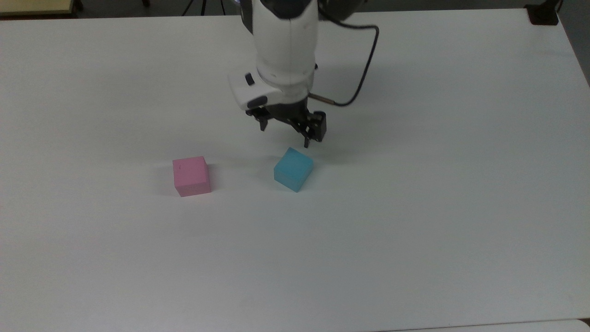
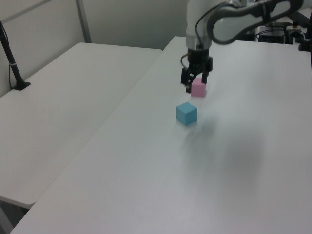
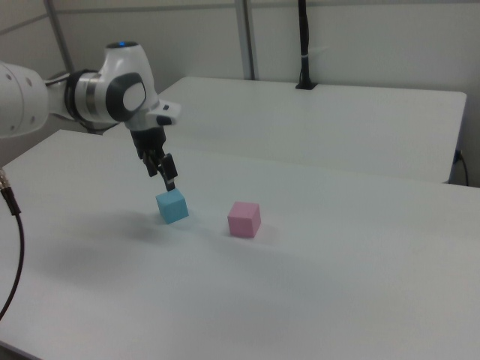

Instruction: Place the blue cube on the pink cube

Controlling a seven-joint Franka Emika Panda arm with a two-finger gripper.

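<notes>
My gripper reaches the blue cube and grabs its opposite sides next, since its bottom stays free to rest on the pink cube (image 2: pixel 199 89).
The blue cube (image 1: pixel 293 169) (image 2: pixel 186 113) (image 3: pixel 172 206) rests on the white table (image 1: pixel 415 230), turned at an angle. The pink cube (image 1: pixel 191 175) (image 3: pixel 244 218) sits apart from it, to the top view's left, with a small dark mark on its top. My gripper (image 1: pixel 284 135) (image 3: pixel 166 180) is open and empty. It hangs low, just above and slightly behind the blue cube, touching neither cube. In the left view the gripper (image 2: pixel 193 86) covers part of the pink cube (image 2: pixel 199 89).
A black cable (image 1: pixel 364 69) loops from the arm's wrist over the table. A second white table (image 2: pixel 63 102) adjoins, with a black post (image 2: pixel 12 58) (image 3: pixel 304 45) on it. A dark object (image 1: pixel 541 16) lies at the table's far right corner in the top view.
</notes>
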